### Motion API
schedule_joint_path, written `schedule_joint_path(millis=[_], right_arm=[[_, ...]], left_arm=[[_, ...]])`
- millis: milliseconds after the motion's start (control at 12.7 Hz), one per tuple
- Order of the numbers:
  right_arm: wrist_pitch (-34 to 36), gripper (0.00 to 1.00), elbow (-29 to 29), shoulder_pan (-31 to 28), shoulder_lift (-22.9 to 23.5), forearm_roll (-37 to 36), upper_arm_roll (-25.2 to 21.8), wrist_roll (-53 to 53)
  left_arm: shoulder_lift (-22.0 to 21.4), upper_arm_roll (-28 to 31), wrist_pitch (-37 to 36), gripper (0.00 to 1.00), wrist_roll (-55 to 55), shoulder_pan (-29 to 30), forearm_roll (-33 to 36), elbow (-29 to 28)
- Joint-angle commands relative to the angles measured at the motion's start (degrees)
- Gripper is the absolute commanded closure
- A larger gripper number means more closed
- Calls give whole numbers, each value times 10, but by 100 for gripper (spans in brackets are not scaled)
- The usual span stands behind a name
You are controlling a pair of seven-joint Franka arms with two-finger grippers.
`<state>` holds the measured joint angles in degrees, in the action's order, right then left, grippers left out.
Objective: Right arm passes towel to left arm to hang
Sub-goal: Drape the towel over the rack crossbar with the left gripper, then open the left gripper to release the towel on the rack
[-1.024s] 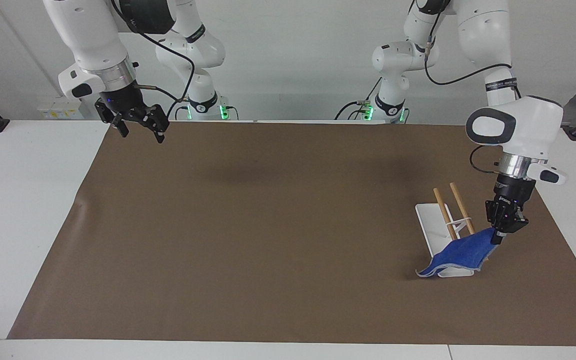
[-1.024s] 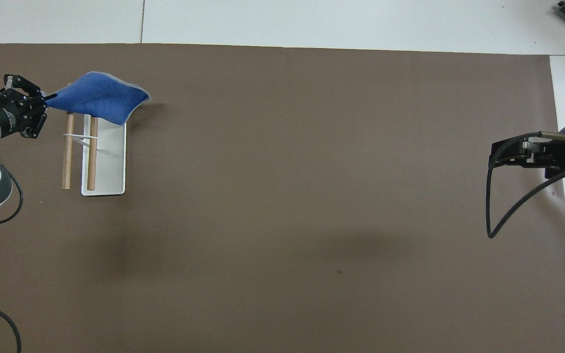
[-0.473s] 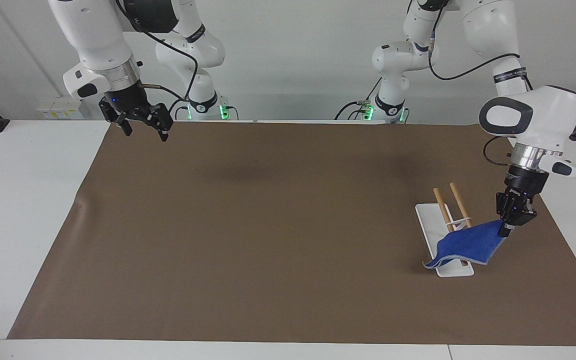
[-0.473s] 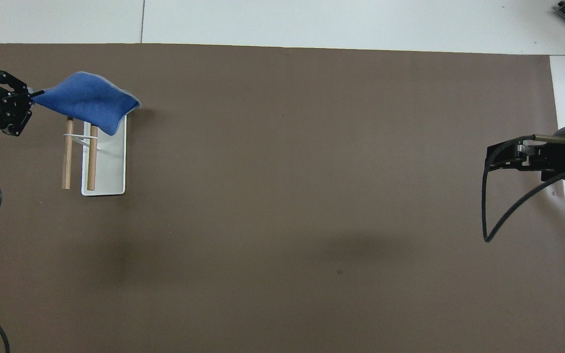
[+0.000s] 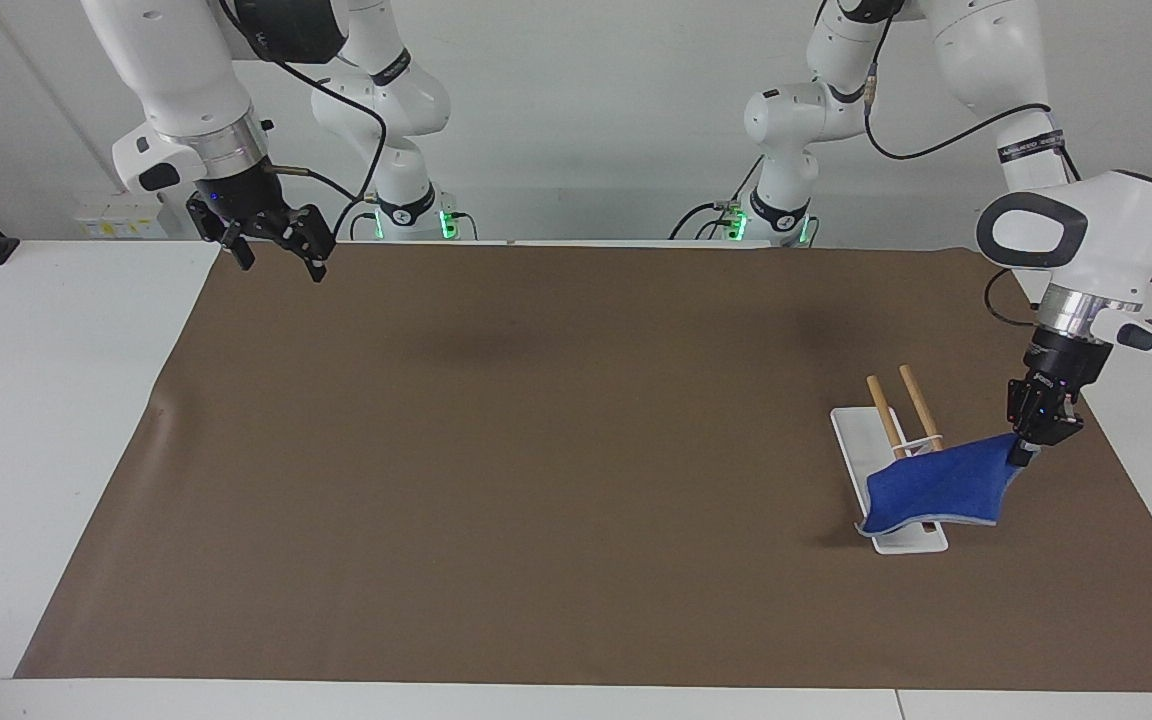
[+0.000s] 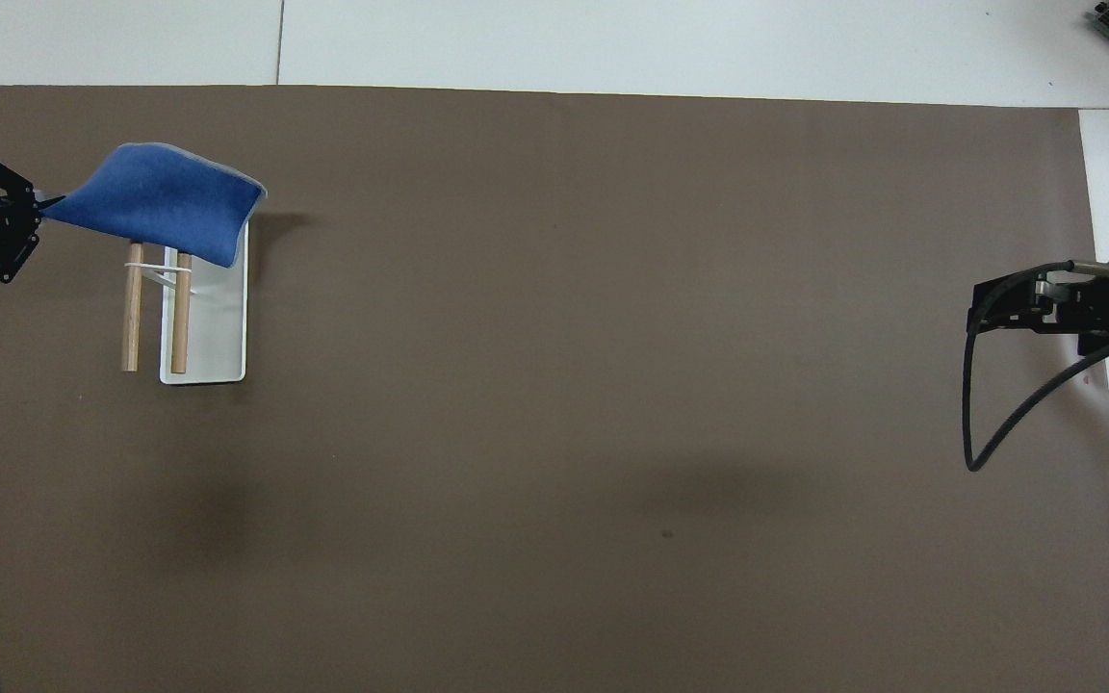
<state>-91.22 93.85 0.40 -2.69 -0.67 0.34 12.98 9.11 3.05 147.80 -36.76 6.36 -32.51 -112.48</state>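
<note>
The towel's far edge [image 6: 244, 227] lies at an angle to the wooden rods, so it's too early to let go. My left gripper should keep hold of the towel and lower about 5 cm first, then open to leave the towel over the rods.
The royal-blue towel [image 5: 936, 488] lies draped over the ends of two wooden rods [image 5: 921, 405] of a small rack with a white base [image 5: 851, 440]. The rod ends it covers are the ones farther from the robots. My left gripper [image 5: 1022, 455] is shut on the towel's corner toward the left arm's end of the table and holds it stretched out beside the rack. In the overhead view the towel [image 6: 165, 200] spreads from the left gripper [image 6: 39, 202] across both rods [image 6: 180, 313]. My right gripper [image 5: 274, 258] is open and empty, raised over the mat's corner at the right arm's end.
A brown mat [image 5: 536, 450] covers most of the white table [image 5: 56, 400]. The rack's white base [image 6: 218, 332] stands near the left arm's end. The right gripper [image 6: 983, 306] and its loose black cable [image 6: 973, 423] hang over the mat's edge.
My left gripper has pulled the towel's corner toward the left arm's end and a little upward, sliding the towel over the rods. The right gripper shifted slightly.
</note>
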Motion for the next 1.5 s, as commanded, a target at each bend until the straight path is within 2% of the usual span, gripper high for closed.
schedule_joint_path(millis=[0, 551, 866, 1103, 1339, 1418], right_arm=[[11, 0, -2, -5, -5, 0, 1, -13], [11, 0, -2, -5, -6, 0, 1, -13], [11, 0, -2, -5, -5, 0, 1, -14], [11, 0, -2, -5, -6, 0, 1, -14], [10, 0, -2, -5, -5, 0, 2, -14], [10, 0, -2, -5, -5, 0, 2, -14]], left_arm=[[-23, 11, -20, 100, 31, -2, -1, -26], [-67, 9, 0, 100, 62, -12, 0, -128], [-72, 7, 33, 100, 85, -15, 0, -148], [-71, 8, 32, 80, 148, -14, 0, -147], [-67, 9, 30, 66, 161, -11, 0, -138], [-65, 9, 27, 56, 161, -10, 0, -129]])
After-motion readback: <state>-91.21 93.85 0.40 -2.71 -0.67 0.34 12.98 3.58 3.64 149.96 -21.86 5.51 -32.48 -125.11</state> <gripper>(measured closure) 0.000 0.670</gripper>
